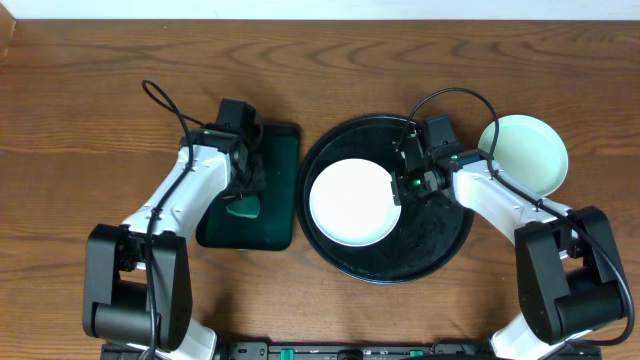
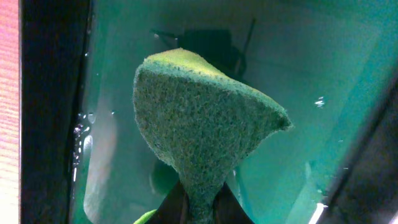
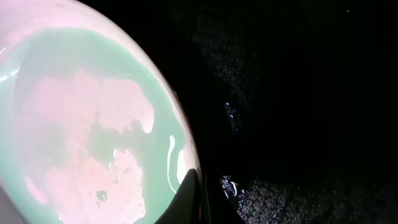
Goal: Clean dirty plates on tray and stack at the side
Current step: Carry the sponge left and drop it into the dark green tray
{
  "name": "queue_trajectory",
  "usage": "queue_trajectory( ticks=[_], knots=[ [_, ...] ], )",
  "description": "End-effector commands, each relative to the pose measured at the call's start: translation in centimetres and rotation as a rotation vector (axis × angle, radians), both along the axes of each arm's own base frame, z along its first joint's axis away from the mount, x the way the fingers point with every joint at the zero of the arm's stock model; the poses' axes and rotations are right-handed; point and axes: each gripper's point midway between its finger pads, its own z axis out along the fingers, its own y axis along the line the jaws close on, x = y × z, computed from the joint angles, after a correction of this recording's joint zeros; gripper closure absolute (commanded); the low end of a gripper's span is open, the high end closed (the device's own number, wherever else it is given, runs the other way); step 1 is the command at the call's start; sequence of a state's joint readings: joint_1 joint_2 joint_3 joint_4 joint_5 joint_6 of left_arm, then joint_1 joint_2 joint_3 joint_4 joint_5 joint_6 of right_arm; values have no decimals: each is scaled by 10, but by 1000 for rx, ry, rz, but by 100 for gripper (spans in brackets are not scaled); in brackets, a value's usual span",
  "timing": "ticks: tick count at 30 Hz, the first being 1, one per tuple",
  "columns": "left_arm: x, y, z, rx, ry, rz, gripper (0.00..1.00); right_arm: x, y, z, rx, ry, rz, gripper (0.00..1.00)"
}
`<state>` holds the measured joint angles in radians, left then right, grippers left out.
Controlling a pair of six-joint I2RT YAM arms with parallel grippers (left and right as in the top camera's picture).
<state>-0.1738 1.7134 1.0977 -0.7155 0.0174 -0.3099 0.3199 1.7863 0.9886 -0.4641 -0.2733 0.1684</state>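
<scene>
My left gripper holds the green sponge inside the tray's rim, with the wet bottom of the green tray (image 1: 273, 215) all around the sponge, so it will release the sponge.
A white plate (image 1: 350, 202) lies on the left half of the round black tray (image 1: 440, 235). My right gripper (image 1: 399, 187) is shut on its right rim. In the right wrist view the plate (image 3: 81, 124) is wet, with a thin green film and droplets; one dark finger (image 3: 188, 196) lies over the rim and the tray (image 3: 298, 93) is beyond it. A second, pale mint plate (image 1: 525, 152) rests on the table right of the tray. My left gripper (image 1: 243, 192) is shut on a green sponge (image 2: 199, 130), which it holds over the wet green tray.
The rectangular dark green tray (image 1: 275, 225) sits left of the black tray and holds water (image 2: 311, 74). Both arms reach in from the front edge. Bare wooden tabletop (image 1: 80, 120) surrounds the trays.
</scene>
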Motion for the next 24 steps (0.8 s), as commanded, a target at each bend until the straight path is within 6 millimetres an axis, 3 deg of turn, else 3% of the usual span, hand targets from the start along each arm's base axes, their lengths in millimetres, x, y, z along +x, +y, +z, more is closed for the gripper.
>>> queue_trajectory(
  ticks=[1,4,8,12,15,20,24],
  knots=[
    [-1,7,-4,41,4,-8,92,-4,3,-3,2,13,8,99],
    [1,7,-4,39,-4,-7,75,-4,3,-3,2,13,8,99],
    [4,6,0,36,-16,-7,62,-4,3,-3,2,12,8,99],
    [14,4,19,22,-77,-5,50,-4,3,-3,1,13,8,99],
    [26,9,44,11,-154,17,49,-4,3,-3,1,13,8,99],
    [35,38,85,2,-279,101,44,-4,3,-3,1,13,8,99],
    [33,74,109,11,-350,202,27,-4,3,-3,1,13,8,99]
  ],
)
